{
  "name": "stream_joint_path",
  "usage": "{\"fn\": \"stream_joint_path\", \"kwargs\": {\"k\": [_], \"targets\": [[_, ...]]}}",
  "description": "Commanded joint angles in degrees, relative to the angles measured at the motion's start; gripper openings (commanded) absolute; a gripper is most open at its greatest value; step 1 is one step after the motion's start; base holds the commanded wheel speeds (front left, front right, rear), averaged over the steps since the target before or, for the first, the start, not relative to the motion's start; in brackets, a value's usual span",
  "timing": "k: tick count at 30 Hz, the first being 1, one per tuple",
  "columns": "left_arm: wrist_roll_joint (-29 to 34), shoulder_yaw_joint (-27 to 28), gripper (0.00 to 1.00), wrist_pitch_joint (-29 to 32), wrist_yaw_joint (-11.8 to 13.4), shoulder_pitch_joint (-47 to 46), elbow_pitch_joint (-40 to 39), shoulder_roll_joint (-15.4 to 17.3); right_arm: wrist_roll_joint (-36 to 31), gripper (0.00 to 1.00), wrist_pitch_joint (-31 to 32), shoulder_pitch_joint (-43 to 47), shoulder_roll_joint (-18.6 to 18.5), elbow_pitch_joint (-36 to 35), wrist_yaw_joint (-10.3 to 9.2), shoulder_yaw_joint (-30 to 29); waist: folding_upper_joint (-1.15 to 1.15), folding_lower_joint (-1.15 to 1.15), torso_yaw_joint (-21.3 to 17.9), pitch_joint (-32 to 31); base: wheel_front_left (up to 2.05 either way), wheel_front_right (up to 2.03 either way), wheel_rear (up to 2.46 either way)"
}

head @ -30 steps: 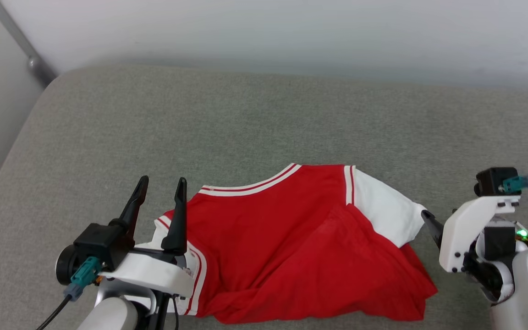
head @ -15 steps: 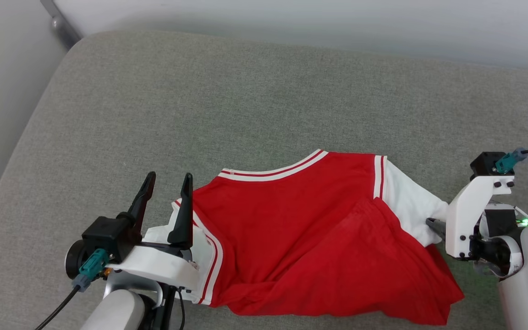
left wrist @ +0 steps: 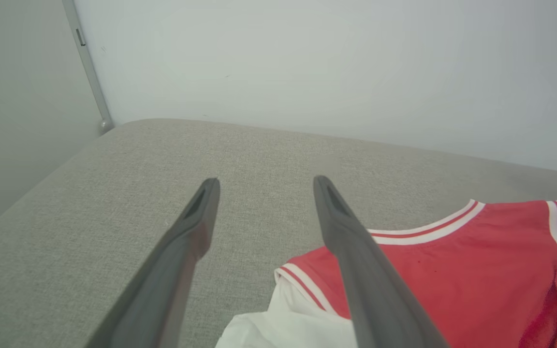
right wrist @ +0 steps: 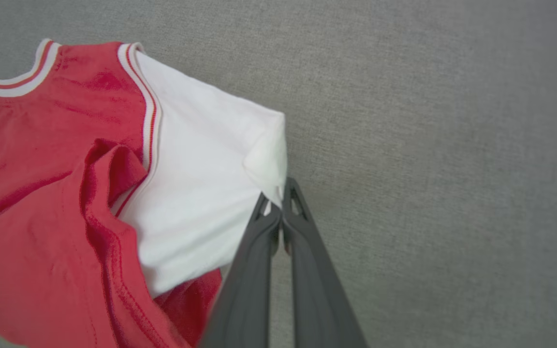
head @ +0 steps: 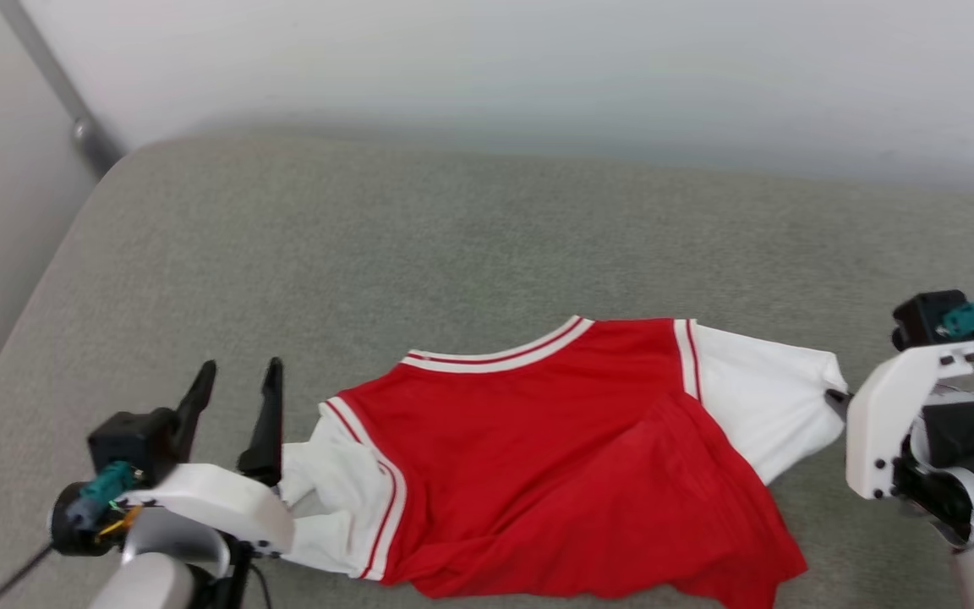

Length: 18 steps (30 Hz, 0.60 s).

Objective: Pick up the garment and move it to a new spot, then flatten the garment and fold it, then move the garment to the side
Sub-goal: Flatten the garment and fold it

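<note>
My left gripper grips its white sleeve's open end (head: 297, 479) next, to lift the red jersey (head: 544, 426) and flatten it.
The garment (head: 555, 457) is a red jersey with white sleeves and red-white striped trim, lying on the grey cushion with its collar toward the far side; no letters or numbers show. Its lower part is bunched and folded over (right wrist: 104, 203). My right gripper (right wrist: 277, 193) is shut on the edge of the garment's right white sleeve (head: 757, 406), which is drawn out flat to the right. My left gripper (head: 238, 385) stands open just left of the left white sleeve (head: 331, 491), fingers apart with only cushion between them (left wrist: 264, 183).
The grey fabric cushion (head: 453, 237) stretches far behind and to both sides of the garment. A pale wall (head: 538, 68) stands behind it, and a grey metal bar (head: 56, 93) runs down at the far left corner.
The right gripper has pulled the white sleeve out to the right and it lies flatter. The left gripper has drawn back leftward, off the left sleeve. The camera has also shifted.
</note>
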Motion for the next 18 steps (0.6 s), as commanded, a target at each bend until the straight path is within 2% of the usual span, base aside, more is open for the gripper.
{"fn": "stream_joint_path", "kwargs": {"k": [1, 5, 10, 18], "targets": [[-1.2, 0.9, 1.00, 1.9, -0.1, 0.6, 0.1, 1.4, -0.3, 0.00, -1.1, 2.2, -1.2, -2.1, -0.04, -0.8, 0.00, 0.00, -2.2, -2.3, 0.00, 0.00, 0.00], [-5.5, 1.7, 1.00, 8.3, -1.9, 1.0, -0.7, 3.6, -1.3, 0.00, -0.3, 6.6, -1.2, -6.6, -0.04, -3.4, 0.00, 0.00, -4.4, -3.1, 0.00, 0.00, 0.00], [-9.2, -0.3, 1.00, 20.9, -3.8, -0.3, -0.1, 7.3, -2.5, 0.00, 2.3, 10.3, 0.1, -11.9, -0.04, -5.6, 0.00, 0.00, -7.3, -1.4, 0.00, 0.00, 0.00], [-12.5, -4.5, 1.00, 34.7, -8.3, -5.0, 5.9, 9.9, -2.7, 0.00, 4.3, 11.1, 2.9, -15.9, -0.04, -5.9, 0.00, 0.00, -11.1, 3.7, 0.00, 0.00, 0.00]]}}
